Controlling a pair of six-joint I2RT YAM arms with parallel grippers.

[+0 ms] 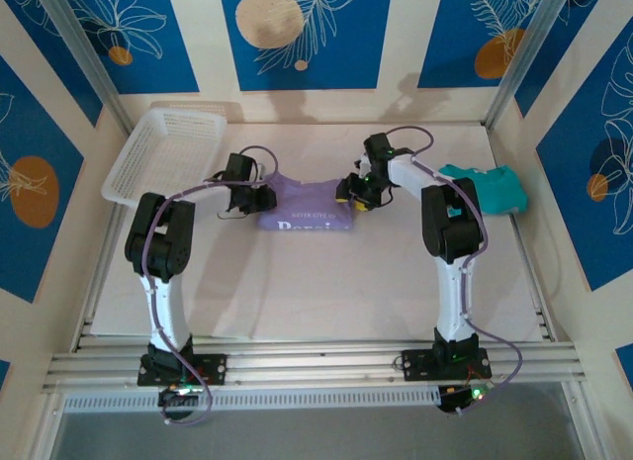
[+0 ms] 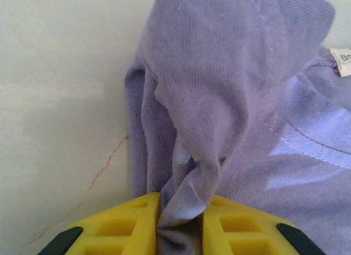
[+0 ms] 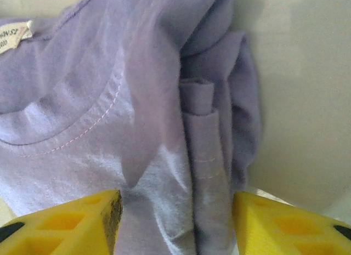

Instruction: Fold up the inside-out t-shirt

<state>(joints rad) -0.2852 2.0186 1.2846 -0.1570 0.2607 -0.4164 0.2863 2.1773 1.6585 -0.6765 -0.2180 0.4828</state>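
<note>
The right gripper grabs the t-shirt's rolled side fold (image 1: 348, 203) (image 3: 193, 224) next, layers together, to lay the t-shirt folded on the teal-green garment.
The right-side-out t-shirt (image 1: 302, 209), lavender with white lettering along its near edge, lies folded into a rectangle in the middle of the table. My left gripper (image 1: 259, 198) is at its left end. In the left wrist view the t-shirt (image 2: 219, 101) rises in a twisted fold, and my left gripper (image 2: 181, 227) is shut on that fold between its yellow fingers (image 2: 120, 230). My right gripper (image 1: 351, 191) is at the shirt's right end. There the t-shirt (image 3: 109, 129) shows its neckline seam, and my right gripper (image 3: 175, 222) stands open, its fingers (image 3: 82, 222) wide apart astride a rolled fold.
A white plastic basket (image 1: 168, 153) sits at the back left, close behind the left arm. A teal-green garment (image 1: 487, 188) lies at the right, beside the right arm. The pale table (image 1: 316, 292) spreads out in front of the shirt.
</note>
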